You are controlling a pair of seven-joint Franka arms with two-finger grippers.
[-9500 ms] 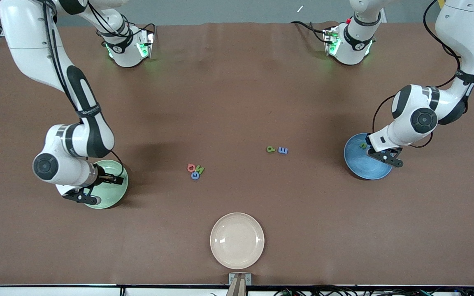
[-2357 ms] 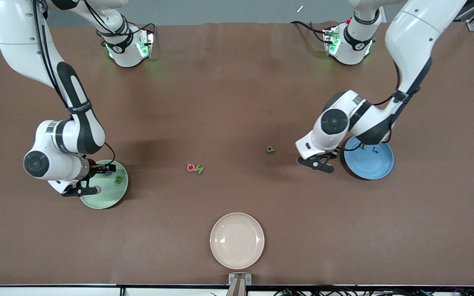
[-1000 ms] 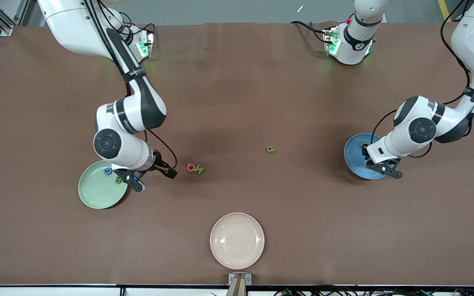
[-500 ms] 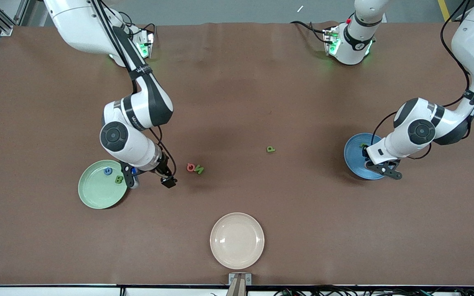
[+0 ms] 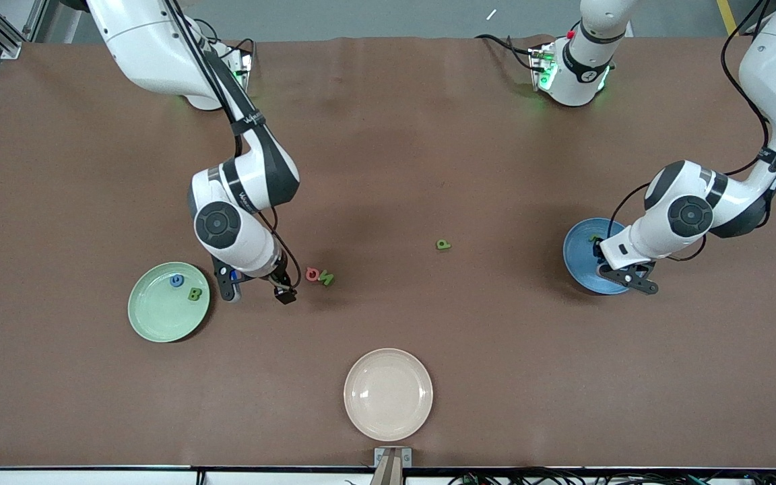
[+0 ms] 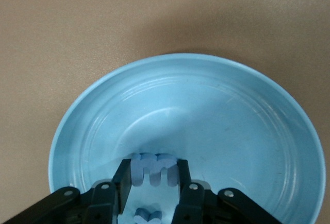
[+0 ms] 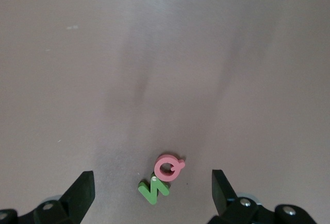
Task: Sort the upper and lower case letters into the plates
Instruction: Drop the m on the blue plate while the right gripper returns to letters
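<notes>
The uppercase letters need to be sorted into the mint green plate (image 5: 152,320), so the robot's right gripper will grab the red-orange Q's round ring (image 5: 312,275) next.
My left gripper (image 6: 153,176) is shut on a blue three-pronged letter (image 6: 154,165) and holds it just over the sky blue plate (image 6: 180,62). Another blue letter (image 6: 147,215) lies in that plate. In the front view the left gripper (image 5: 622,276) covers part of the blue plate (image 5: 580,259), where a green letter (image 5: 593,238) shows. My right gripper (image 5: 259,289) is open and low over the table, beside a red-orange Q (image 5: 312,274) and a green N (image 5: 326,277). Both letters lie between its open fingers in the right wrist view, Q (image 7: 169,168) touching N (image 7: 153,191). The mint green plate (image 5: 152,320) holds a blue letter (image 5: 176,280) and a green B (image 5: 195,294). A green p (image 5: 443,244) lies alone mid-table.
A cream-beige plate (image 5: 388,394) sits near the front edge, nearer to the front camera than the letters. The two arm bases stand along the table's back edge.
My right gripper has moved from the mint plate's edge toward the Q and N, its fingers open. My left gripper stays over the blue plate with the blue letter.
</notes>
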